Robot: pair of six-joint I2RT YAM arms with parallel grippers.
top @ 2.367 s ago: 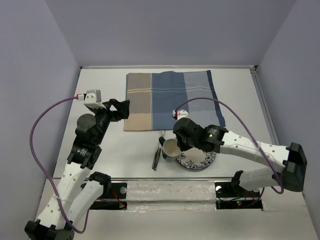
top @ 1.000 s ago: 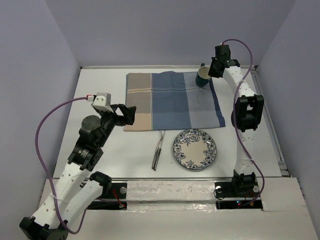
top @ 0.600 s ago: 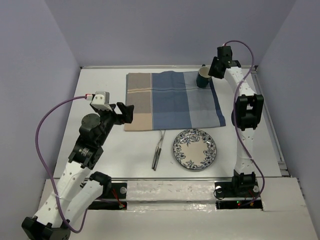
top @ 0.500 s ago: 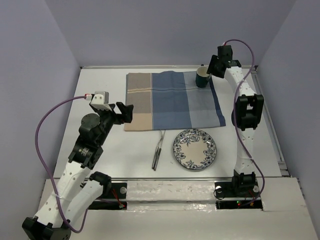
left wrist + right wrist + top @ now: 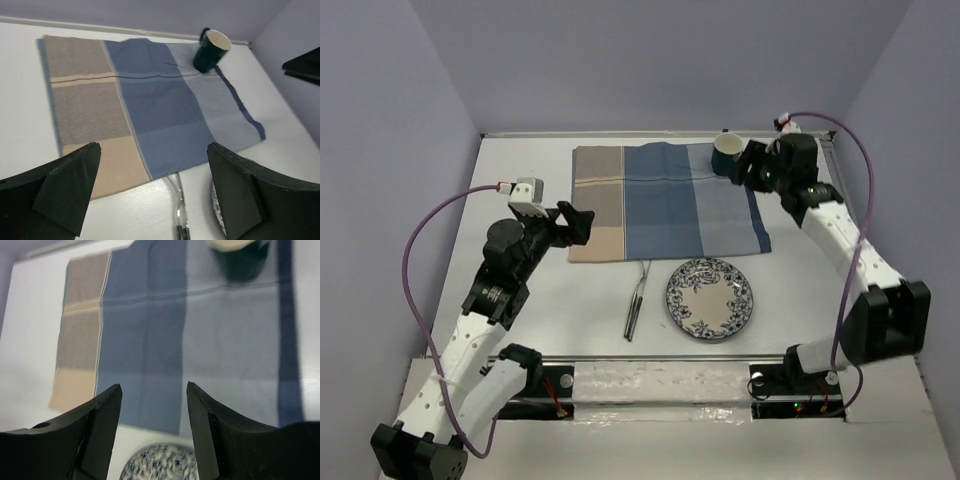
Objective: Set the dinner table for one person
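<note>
The blue-patterned plate point(image 5: 710, 298) needs to be set flat on the placemat, so my left gripper will next pinch the plate's rim on the side beside the fork.
The white dinner table point(image 5: 790, 290) carries a blue-and-tan striped placemat point(image 5: 665, 200) at its middle back. A dark green mug point(image 5: 725, 155) stands upright on the placemat's far right corner, also in the left wrist view point(image 5: 211, 50) and at the top of the right wrist view point(image 5: 240, 257). My right gripper point(image 5: 750, 168) hovers just right of the mug, open and empty point(image 5: 154, 387). A blue-patterned plate point(image 5: 710, 298) and a fork point(image 5: 638, 298) lie in front of the placemat. My left gripper point(image 5: 575, 222) hangs wide open over the placemat's left edge point(image 5: 152, 150).
Purple-grey walls close in the table on three sides. The fork's tines point(image 5: 179, 210) reach the placemat's near edge point(image 5: 150, 105), and the plate point(image 5: 160, 465) lies a little below it. A raised strip runs along the table's right side point(image 5: 845, 200).
The right arm carried the mug from beside the plate to the placemat's far right corner, let it go, opened and drew back to the right. The left gripper shifted slightly.
</note>
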